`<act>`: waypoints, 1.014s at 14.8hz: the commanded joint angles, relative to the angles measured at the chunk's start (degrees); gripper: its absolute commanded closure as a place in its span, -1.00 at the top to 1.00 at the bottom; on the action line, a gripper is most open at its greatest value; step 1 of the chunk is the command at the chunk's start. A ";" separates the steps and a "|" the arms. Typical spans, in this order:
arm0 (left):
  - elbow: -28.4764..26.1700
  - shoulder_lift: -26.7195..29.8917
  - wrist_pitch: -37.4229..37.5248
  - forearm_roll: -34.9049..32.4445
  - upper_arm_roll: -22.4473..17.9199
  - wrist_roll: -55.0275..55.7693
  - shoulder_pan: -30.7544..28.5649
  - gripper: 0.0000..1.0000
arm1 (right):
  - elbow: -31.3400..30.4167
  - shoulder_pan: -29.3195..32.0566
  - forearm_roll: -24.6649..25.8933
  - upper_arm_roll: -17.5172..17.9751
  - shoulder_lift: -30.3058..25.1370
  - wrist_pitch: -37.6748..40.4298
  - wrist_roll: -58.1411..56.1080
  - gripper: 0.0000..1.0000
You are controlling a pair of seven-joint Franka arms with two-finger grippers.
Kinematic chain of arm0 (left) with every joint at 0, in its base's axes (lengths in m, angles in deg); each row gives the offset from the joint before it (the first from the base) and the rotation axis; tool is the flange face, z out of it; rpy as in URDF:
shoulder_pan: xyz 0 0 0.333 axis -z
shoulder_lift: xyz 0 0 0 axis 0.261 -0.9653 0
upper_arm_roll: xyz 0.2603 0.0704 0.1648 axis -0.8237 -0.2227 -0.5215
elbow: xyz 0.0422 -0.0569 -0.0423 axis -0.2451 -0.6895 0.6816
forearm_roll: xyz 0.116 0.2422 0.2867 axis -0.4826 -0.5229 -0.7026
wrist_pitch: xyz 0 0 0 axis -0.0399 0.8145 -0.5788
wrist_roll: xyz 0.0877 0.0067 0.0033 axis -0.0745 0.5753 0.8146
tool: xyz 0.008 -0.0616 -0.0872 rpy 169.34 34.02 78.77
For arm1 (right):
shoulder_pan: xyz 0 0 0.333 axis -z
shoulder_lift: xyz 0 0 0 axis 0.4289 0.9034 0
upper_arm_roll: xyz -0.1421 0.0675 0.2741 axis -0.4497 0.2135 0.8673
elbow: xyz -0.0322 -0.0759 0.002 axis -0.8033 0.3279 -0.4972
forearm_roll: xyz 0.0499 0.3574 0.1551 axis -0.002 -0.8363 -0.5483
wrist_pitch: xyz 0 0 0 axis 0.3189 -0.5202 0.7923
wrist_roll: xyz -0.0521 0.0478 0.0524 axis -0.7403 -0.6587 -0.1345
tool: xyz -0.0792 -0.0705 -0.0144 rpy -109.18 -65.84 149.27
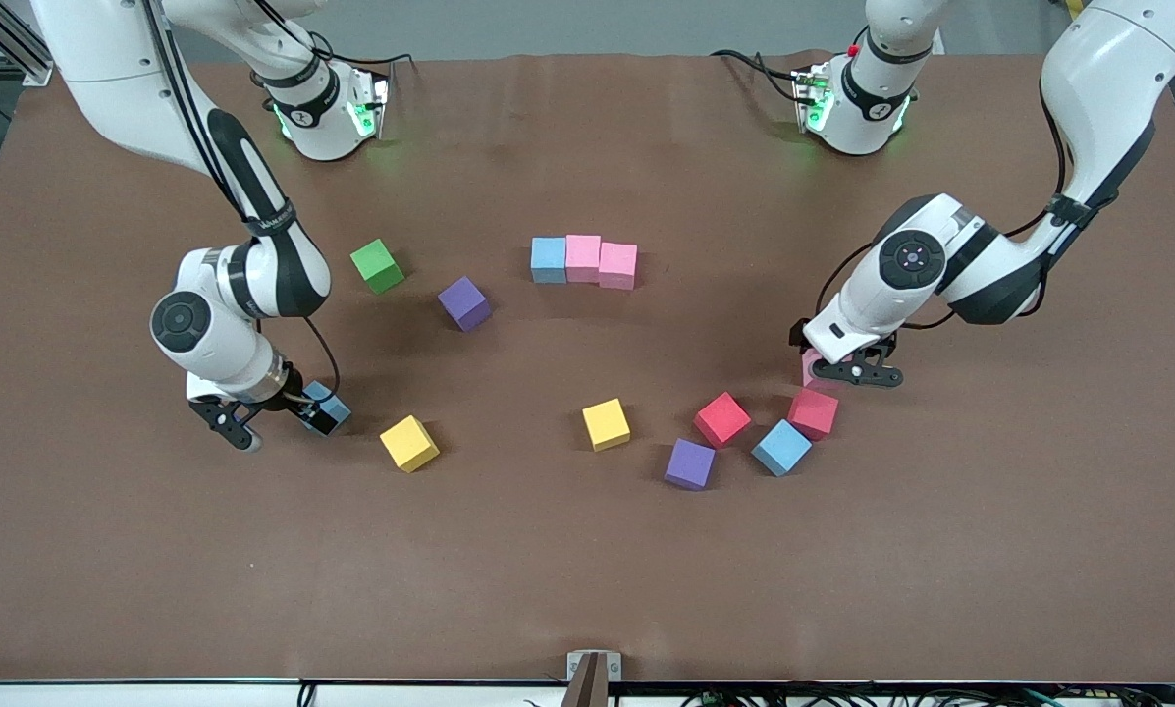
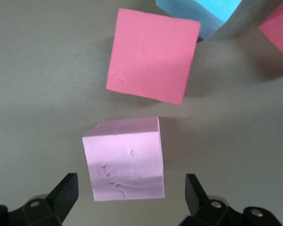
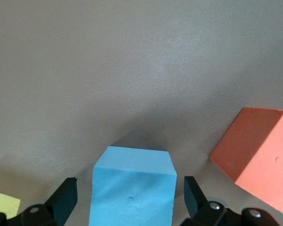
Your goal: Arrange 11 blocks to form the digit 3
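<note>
My right gripper's fingers stand on either side of the light blue block (image 1: 335, 407) (image 3: 133, 197) and would catch it by closing, so it is time to close now.
My left gripper (image 1: 847, 371) (image 2: 131, 195) is open and low over the table, its fingers apart on either side of a pale pink block (image 1: 811, 368) (image 2: 125, 160). Just nearer the camera lie a pinkish-red block (image 1: 814, 413) (image 2: 151, 61), a light blue block (image 1: 781, 447), a red block (image 1: 721, 419) and a purple block (image 1: 690, 463). My right gripper (image 1: 278, 420) (image 3: 129, 200) is open around another light blue block (image 1: 329, 407) (image 3: 132, 188) without touching it. Light blue (image 1: 548, 259), pink (image 1: 583, 257) and pink (image 1: 617, 265) blocks form a row mid-table. No digit 3 shape shows.
Loose on the brown table (image 1: 587, 589) are two yellow blocks (image 1: 409, 443) (image 1: 606, 424), a purple block (image 1: 465, 302) and a green cube (image 1: 377, 265). An orange cube (image 3: 254, 160) lies close beside my right gripper, seen only in the right wrist view.
</note>
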 commanded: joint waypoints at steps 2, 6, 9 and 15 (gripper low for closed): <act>2.21 -3.78 -0.41 -1.27 -0.70 0.03 -0.36 1.00 | 0.76 0.12 0.04 0.11 0.35 1.66 0.19 0.78; 2.30 -4.39 -0.41 -1.35 -0.96 -0.15 -0.27 1.00 | 0.76 -0.05 0.04 0.28 0.36 2.10 -0.33 -0.96; 2.82 -5.18 -0.41 -1.26 -1.05 -0.59 -0.36 1.00 | 1.55 -3.03 0.13 0.37 -0.43 6.56 -1.47 -0.99; 4.23 -6.06 -0.50 -1.35 -1.75 -0.59 0.08 1.00 | 7.26 -5.15 -0.05 7.21 -5.26 21.53 -3.24 -0.99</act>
